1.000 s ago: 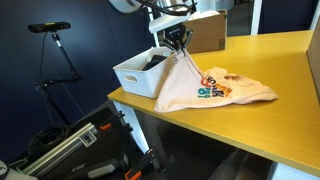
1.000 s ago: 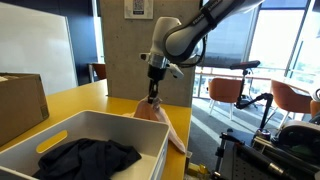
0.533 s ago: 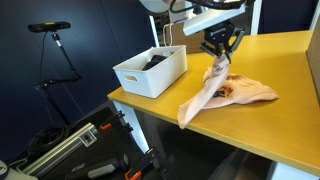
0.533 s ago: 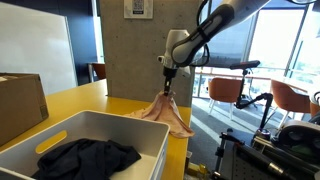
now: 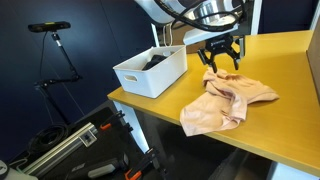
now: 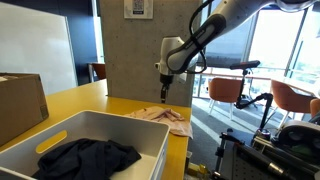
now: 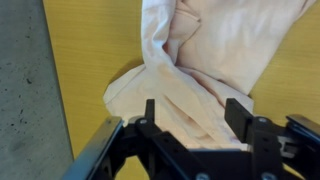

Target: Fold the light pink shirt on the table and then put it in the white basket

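Observation:
The flat end of the shirt by the table edge needs to be lifted and folded over the rest, so my gripper will grab the light pink shirt [image 5: 228,100] by that end from above next.
The light pink shirt [image 5: 228,100] lies in a loose folded heap on the table [image 5: 285,135], its near end hanging slightly over the front edge. No print shows on it. My gripper [image 5: 222,57] hovers just above the shirt's far end, open, with nothing between its fingers. In the wrist view the gripper [image 7: 197,110] stands wide over the bunched pink shirt [image 7: 205,55], both fingers [image 7: 238,112] clear of the cloth. The white basket [image 5: 150,72] sits at the table's corner beside the shirt; in an exterior view the shirt [image 6: 160,115] lies beyond the basket [image 6: 150,135].
Dark cloth [image 6: 85,158] lies inside the basket. A brown cardboard box [image 6: 20,105] stands on the table beside it. The table edge drops off close to the shirt, with a tripod [image 5: 55,50] and gear on a black cart and chairs [image 6: 225,92] beyond.
The gripper carried a lifted part of the shirt away from the basket and across the rest of it, then opened. The cloth dropped and now lies folded over on the table.

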Available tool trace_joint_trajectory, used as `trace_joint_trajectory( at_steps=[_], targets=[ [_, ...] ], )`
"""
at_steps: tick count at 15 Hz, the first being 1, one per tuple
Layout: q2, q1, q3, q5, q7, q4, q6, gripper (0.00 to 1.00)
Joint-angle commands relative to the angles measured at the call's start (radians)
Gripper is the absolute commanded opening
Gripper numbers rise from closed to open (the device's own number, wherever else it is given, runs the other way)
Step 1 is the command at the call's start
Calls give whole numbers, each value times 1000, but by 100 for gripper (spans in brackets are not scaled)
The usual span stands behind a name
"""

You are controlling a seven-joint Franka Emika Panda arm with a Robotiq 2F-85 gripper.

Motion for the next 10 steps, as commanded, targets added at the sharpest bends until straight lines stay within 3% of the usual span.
trace_joint_trajectory(
  at_steps=[1, 5, 10],
  targets=[
    [-73, 36, -17, -34, 82, -66, -132, 100],
    [-164, 27, -1, -11, 113, -215, -220, 100],
    [-135, 31, 3, -11, 176, -288, -163, 100]
  ],
)
